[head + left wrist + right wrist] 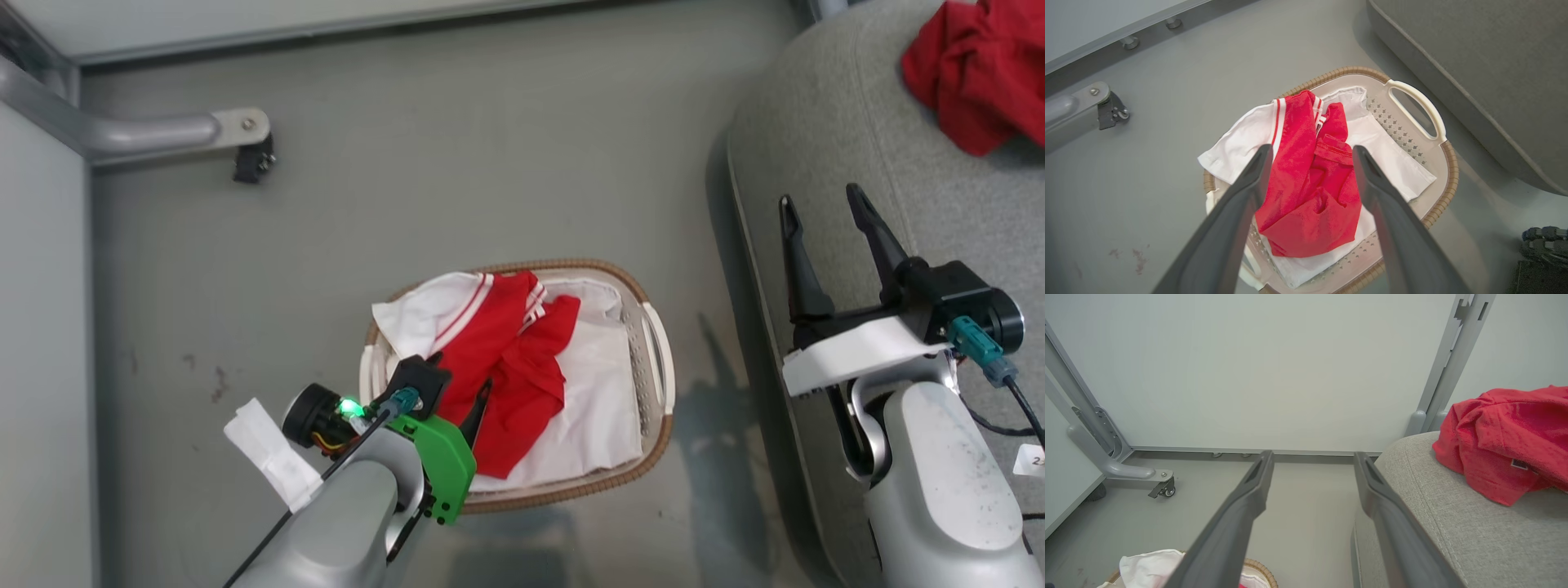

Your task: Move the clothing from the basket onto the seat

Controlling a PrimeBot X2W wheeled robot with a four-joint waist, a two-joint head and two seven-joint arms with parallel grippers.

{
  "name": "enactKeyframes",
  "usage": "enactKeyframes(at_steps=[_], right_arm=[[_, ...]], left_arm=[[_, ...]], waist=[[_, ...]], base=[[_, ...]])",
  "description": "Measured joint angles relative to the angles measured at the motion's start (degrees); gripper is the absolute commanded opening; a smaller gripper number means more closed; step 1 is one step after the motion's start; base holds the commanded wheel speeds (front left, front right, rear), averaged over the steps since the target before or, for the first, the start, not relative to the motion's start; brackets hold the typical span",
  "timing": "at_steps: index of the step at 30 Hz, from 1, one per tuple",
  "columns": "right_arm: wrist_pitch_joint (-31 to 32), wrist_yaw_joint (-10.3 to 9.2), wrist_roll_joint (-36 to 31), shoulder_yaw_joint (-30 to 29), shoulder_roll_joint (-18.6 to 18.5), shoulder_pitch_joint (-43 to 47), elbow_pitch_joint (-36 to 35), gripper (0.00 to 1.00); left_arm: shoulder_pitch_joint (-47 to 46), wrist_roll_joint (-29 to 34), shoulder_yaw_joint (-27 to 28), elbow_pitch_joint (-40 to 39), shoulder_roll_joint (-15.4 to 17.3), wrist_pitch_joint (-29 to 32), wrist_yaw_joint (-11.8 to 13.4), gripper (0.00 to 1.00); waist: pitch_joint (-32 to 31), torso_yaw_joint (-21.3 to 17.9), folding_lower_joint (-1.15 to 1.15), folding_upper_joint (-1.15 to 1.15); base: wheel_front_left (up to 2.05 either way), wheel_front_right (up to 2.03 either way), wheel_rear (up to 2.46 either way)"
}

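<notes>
My left gripper will next take hold of the red garment's raised folds at its middle (509, 367), because they bunch up while the garment's white sleeve (431, 309) lies flat.
The white basket (660, 351) with a brown woven rim stands on the floor. In it lies the red garment with white sleeve panels and striped trim (506, 359), on top of a loose white cloth (604, 400). My left gripper (469, 400) hangs open just above this garment (1306, 196), one finger on each side of it and not touching it, in the left wrist view (1312, 148). The plain red garment (980, 73) lies crumpled on the grey sofa (824, 122). My right gripper (819, 196) is open and empty over the sofa's rounded edge (1453, 522), left of that garment (1502, 437).
A grey metal frame leg with a black caster (245, 139) stands on the floor at the far left, before a pale wall panel. The sofa's side (1486, 69) runs close along the basket's handle (1421, 106). Cables (1012, 392) hang by my right wrist.
</notes>
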Motion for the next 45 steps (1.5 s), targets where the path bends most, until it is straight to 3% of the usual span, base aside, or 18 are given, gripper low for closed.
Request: enactKeyframes(at_steps=[11, 20, 33, 34, 36, 40, 45], right_arm=[[0.00, 0.00, 1.22, 2.30, -0.01, -3.97, -3.52, 1.00], [0.00, 0.00, 2.61, 3.60, 0.00, -6.18, -5.16, 1.00], [0.00, 0.00, 4.80, 6.06, -0.01, -7.89, -6.04, 1.00], [0.00, 0.00, 4.91, 6.21, -0.01, -8.04, -6.04, 1.00], [0.00, 0.00, 5.42, 6.34, 0.00, -8.14, -6.04, 1.00], [0.00, 0.00, 5.61, 6.08, 0.00, -8.14, -5.77, 1.00], [0.00, 0.00, 5.28, 5.27, 0.00, -7.86, -4.81, 1.00]], left_arm=[[-8.14, -1.33, -8.24, 9.93, -0.02, 3.99, -0.12, 1.00], [-12.55, -1.24, -11.72, 15.27, 0.05, 6.70, -0.11, 1.00], [-14.80, -1.20, -12.46, 18.03, 1.94, 14.71, 3.92, 1.00], [-14.80, -1.20, -12.55, 18.08, 2.03, 15.34, 4.17, 0.71], [-14.80, -1.46, -12.52, 18.17, 2.19, 15.90, 4.19, 0.01], [-14.80, -1.77, -12.65, 18.18, 2.12, 15.29, 4.02, 0.00], [-14.68, -2.10, -13.01, 17.13, 1.45, 10.37, 3.36, 0.00]], waist=[[11.27, -3.28, 0.00, 0.00], [17.97, -5.81, 0.01, 0.00], [23.54, -9.40, 0.00, 0.00], [23.76, -9.67, 0.00, 0.00], [24.05, -10.10, 0.00, 0.00], [23.92, -10.47, 0.00, 0.00], [22.32, -9.96, 0.00, 0.00]], base=[[0.00, 0.00, 0.00], [0.00, 0.00, 0.00], [0.00, 0.00, 0.00], [0.00, 0.00, 0.00], [0.00, 0.00, 0.00], [0.00, 0.00, 0.00], [0.00, 0.00, 0.00]])
